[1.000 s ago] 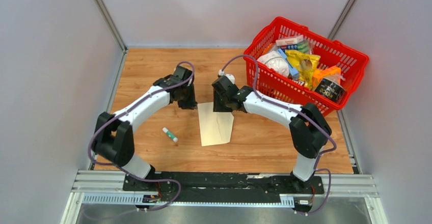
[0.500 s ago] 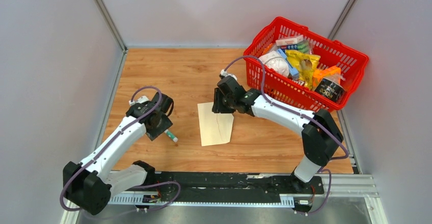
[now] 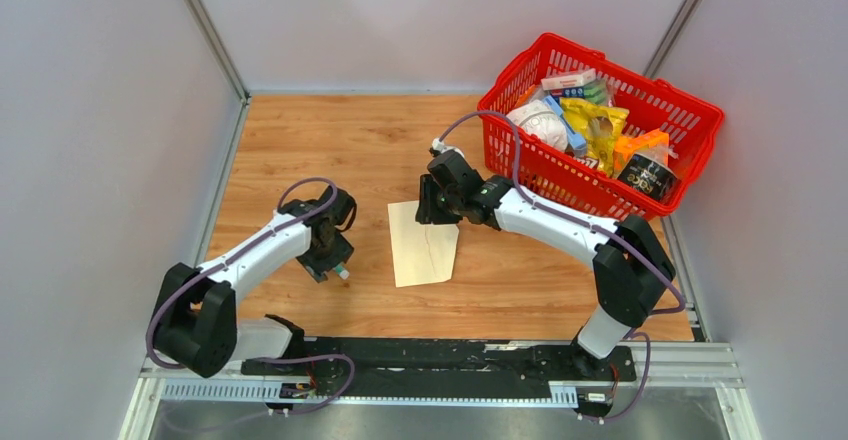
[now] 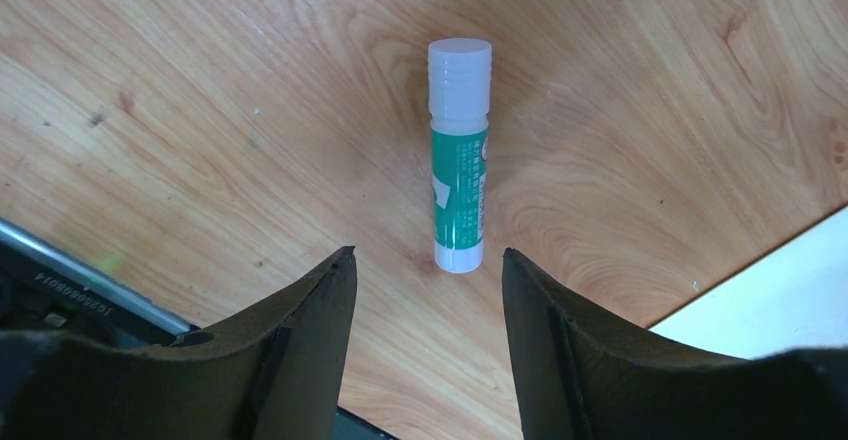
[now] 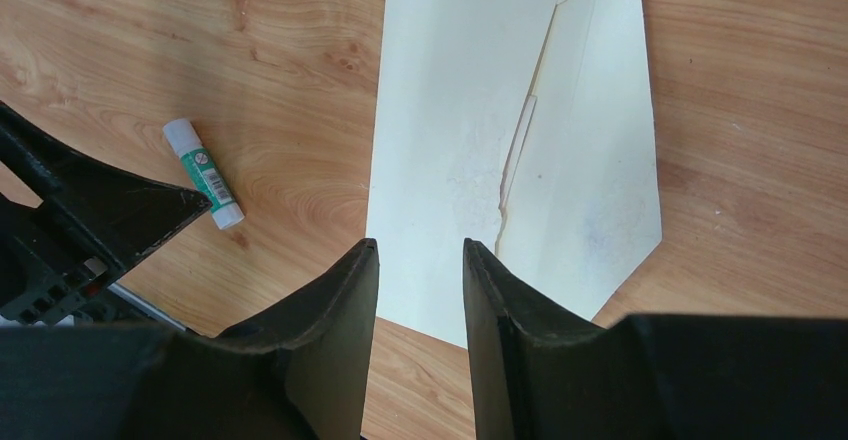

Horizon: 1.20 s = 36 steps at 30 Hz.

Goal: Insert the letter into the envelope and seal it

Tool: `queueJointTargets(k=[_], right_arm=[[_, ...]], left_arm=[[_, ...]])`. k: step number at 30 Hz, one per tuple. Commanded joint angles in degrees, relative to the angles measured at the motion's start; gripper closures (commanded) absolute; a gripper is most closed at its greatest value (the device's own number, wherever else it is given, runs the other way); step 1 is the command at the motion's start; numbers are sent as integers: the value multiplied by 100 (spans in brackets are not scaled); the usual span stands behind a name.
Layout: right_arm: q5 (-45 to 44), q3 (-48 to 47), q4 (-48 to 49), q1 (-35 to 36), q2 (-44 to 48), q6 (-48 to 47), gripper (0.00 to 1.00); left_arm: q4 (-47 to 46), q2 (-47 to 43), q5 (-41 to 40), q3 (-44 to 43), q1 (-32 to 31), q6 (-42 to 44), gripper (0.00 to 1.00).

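Observation:
I need to seal with the glue stick, so my left gripper should grab it by its green body (image 3: 338,268) (image 4: 459,189). The white cap then stays free to take off.
The cream envelope (image 3: 425,245) lies flat on the wooden table, with its flap folded over a slanted seam (image 5: 520,150). No separate sheet shows, so the letter is hidden from view. My right gripper (image 3: 437,212) hangs over the envelope's far edge. Its jaws (image 5: 415,252) stand a little apart with nothing between them, so it is open. My left gripper (image 3: 328,260) points down at a green and white glue stick (image 4: 459,160). This gripper (image 4: 425,260) is open, with its fingertips just short of the stick's near end and not touching it.
A red basket (image 3: 700,108) full of groceries stands at the back right, close behind the right arm. Grey walls close in the table on the left, back and right. A metal rail (image 3: 440,360) runs along the near edge. The envelope's corner (image 4: 790,280) lies right of the glue stick.
The left arm left the envelope's far left corner, swung back toward the near left, opened its jaws and settled over the glue stick. The right gripper barely shifted.

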<state>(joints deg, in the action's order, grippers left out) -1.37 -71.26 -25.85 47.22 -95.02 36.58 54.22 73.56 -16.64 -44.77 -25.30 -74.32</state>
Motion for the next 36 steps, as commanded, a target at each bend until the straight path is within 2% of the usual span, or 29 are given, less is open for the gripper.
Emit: queueJointTargets(k=[1, 5, 9, 11, 13, 15, 18, 20, 22, 23, 25, 29, 33, 36], right_arm=[[40, -10, 212, 33, 177, -133, 60], [40, -54, 168, 33, 142, -195, 60], [40, -10, 132, 24, 168, -256, 60], [40, 16, 124, 15, 186, -248, 60], [40, 42, 132, 6, 168, -256, 60], [40, 34, 132, -11, 177, -274, 60], [40, -1, 45, -151, 265, -344, 60], [417, -45, -25, -397, 379, -371, 60], [776, -54, -17, -739, 580, -336, 60], [917, -63, 0, -915, 686, -309, 59], [1207, -107, 27, -1179, 888, -248, 57], [1595, -116, 220, -1365, 1257, -29, 53], [1684, -19, 606, -1365, 1548, 323, 50], [1640, -28, 704, -1365, 1627, 403, 48]], left_arm=[[-691, 79, 161, 267, 16, -284, 37], [-904, 517, -14, 163, 25, -153, 40], [-974, 782, -146, 153, 25, 32, 47], [-1036, 826, -146, 206, 16, 58, 54], [-1088, 888, -146, 223, 25, 146, 67], [-1141, 932, -129, 180, 25, 364, 100], [-1229, 836, -85, -92, 16, 979, 100], [-1692, 643, 257, -224, 25, 1804, 100], [-2271, 493, 950, -330, 16, 2710, 100], [-2510, 380, 1622, -339, 16, 3278, 100], [-3231, 221, 2660, -286, 16, 3808, 100], [-4356, 45, 4269, -198, 16, 4337, 100], [-4964, -17, 5352, -242, -19, 4699, 100], [-5331, -157, 5776, -225, -54, 4804, 100]])
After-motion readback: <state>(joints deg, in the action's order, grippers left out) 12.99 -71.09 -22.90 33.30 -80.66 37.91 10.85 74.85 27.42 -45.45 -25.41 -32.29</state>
